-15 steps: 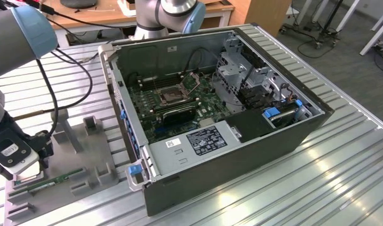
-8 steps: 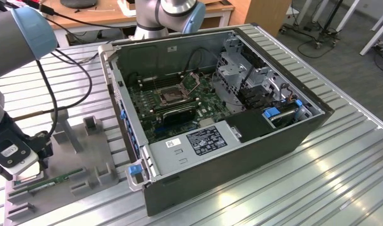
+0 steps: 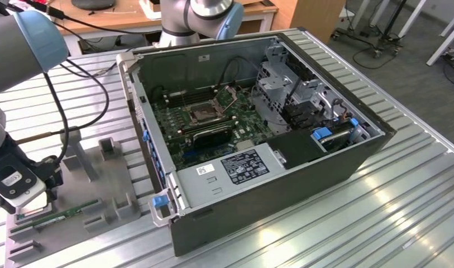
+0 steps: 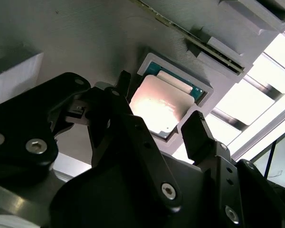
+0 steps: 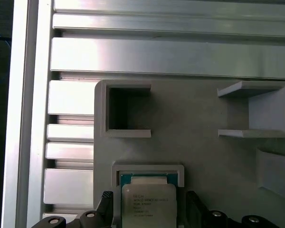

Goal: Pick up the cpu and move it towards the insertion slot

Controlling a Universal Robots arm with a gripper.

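Note:
The grey holder sits closely around the cpu's end. I will grab the cpu by its open side edges with my gripper next, to move it towards the insertion slot.
The cpu [image 5: 148,204] lies flat in a shallow grey holder, silvery top up, with a green edge showing at one side. In both wrist views my gripper [image 5: 148,197] stands open astride it, one black finger [image 4: 123,83] on each side, with a small gap to the chip's [image 4: 159,102] edges. In the exterior view the gripper [image 3: 25,204] hangs low over the grey fixture plate [image 3: 115,184] at the exterior view's left. The insertion slot [image 3: 206,114] is the square silver-framed socket on the green board inside the open computer case.
A long green memory stick [image 3: 59,216] lies on the fixture beside the cpu holder. Grey blocks and posts [image 3: 108,149] rise from the plate. The computer case wall [image 3: 141,111] stands between the fixture and the socket. Black cables [image 3: 85,95] hang by the arm.

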